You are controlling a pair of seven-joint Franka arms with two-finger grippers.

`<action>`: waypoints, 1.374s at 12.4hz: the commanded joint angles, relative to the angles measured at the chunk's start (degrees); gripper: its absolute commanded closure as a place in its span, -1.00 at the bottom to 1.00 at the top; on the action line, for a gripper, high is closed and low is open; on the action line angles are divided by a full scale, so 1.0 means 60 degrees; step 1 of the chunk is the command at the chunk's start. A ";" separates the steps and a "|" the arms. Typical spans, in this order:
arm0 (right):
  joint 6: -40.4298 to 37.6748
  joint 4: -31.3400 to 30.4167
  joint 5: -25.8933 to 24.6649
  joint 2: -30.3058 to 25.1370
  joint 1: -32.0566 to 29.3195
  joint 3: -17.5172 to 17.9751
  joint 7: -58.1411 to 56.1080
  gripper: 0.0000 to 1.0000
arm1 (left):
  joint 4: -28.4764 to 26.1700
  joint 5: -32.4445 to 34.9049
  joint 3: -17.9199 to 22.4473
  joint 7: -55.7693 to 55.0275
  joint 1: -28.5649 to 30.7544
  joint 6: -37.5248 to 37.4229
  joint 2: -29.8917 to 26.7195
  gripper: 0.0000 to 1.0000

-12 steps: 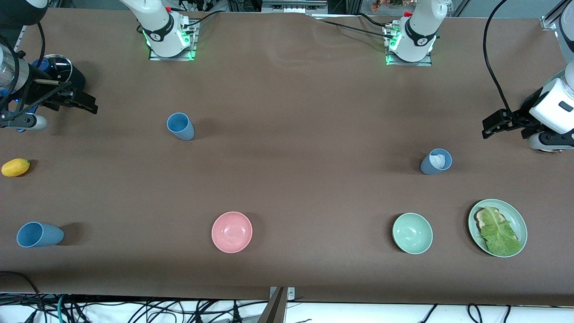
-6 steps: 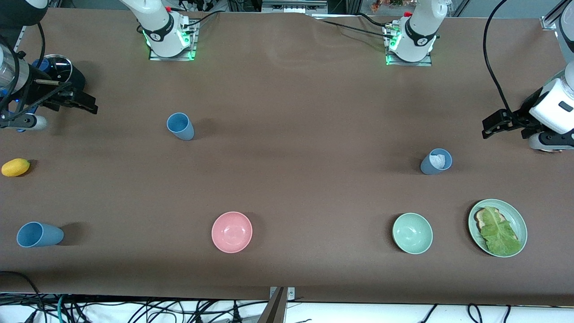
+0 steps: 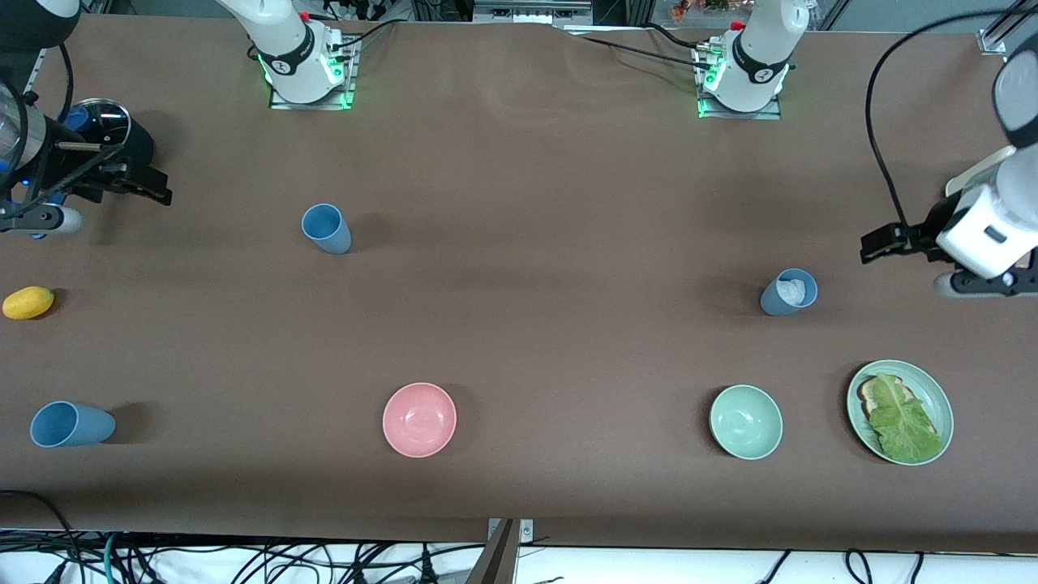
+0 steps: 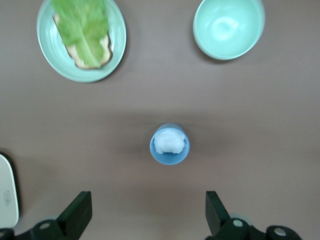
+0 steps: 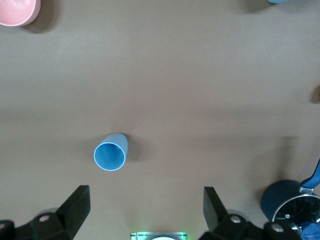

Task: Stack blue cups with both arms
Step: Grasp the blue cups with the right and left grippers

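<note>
The blue cups need to be stacked, so the left gripper will next grab the cup with the white wad (image 3: 791, 291) by its rim (image 3: 798, 272).
Three blue cups stand upright and apart on the brown table. A sky-blue cup (image 3: 326, 228) (image 5: 110, 152) is nearest the right arm's base. A grey-blue cup (image 3: 788, 292) (image 4: 170, 144) with a white wad inside stands toward the left arm's end. Another blue cup (image 3: 71, 424) is close to the front edge at the right arm's end. My left gripper (image 3: 874, 244) (image 4: 148, 215) hangs open and holds nothing, over bare table beside the grey-blue cup. My right gripper (image 3: 158, 191) (image 5: 145, 210) is also open and bare, over the table's right-arm end.
A pink bowl (image 3: 419, 419) (image 5: 17, 11) and a green bowl (image 3: 745, 422) (image 4: 228, 28) sit near the front edge. A green plate (image 3: 943, 405) (image 4: 117, 45) carries toast and lettuce. A yellow fruit (image 3: 28, 302) and a dark lidded pot (image 3: 105, 130) are at the right arm's end.
The left arm has swung, bringing its open gripper a little closer to the grey-blue cup. The right gripper has barely shifted. All cups stay put.
</note>
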 commanded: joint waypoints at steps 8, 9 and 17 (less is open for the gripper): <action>-0.0438 -0.0087 -0.0001 0.0603 0.0048 0.0017 -0.0434 -1.00 | -0.4177 0.0280 -0.0098 0.0048 0.0645 0.4509 0.0401 -1.00; -0.0424 -0.0278 0.0071 0.0602 0.0048 0.0061 -0.0580 -1.00 | -0.4281 0.0265 -0.0098 0.0048 0.0645 0.4539 0.0415 -1.00; 0.3702 -0.4801 0.0101 -0.0510 0.0063 0.0997 -0.0479 -1.00 | -0.4473 0.0090 -0.0098 -0.0054 0.0674 0.5111 0.0927 -1.00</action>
